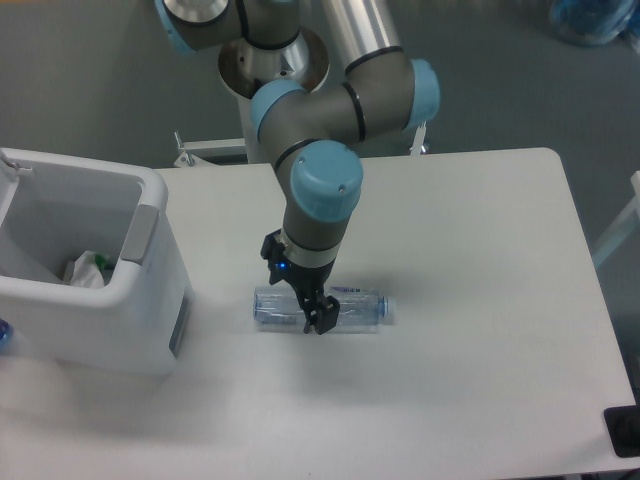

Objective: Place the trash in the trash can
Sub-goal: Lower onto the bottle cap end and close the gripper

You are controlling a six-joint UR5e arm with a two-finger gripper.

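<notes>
The clear plastic bottle [295, 309] should go into the white trash can, so my gripper should grab the bottle by its cap end.
A clear, flattened plastic bottle [355, 308] with a bluish label lies on its side on the white table, just right of the trash can. My gripper [297, 288] hangs directly over the bottle's middle-left part, open, with one finger on the far side and the other finger [320, 322] on the near side of it. The trash can [100, 335] is a white boxy bin at the left edge with a grey panel [140, 233] on its right rim. Inside it lies a crumpled white wrapper [85, 272].
The arm's white pedestal [272, 125] stands behind the table's far edge. A black object [624, 432] sits at the table's near right corner. A bluish bag [592, 20] lies on the floor at the top right.
</notes>
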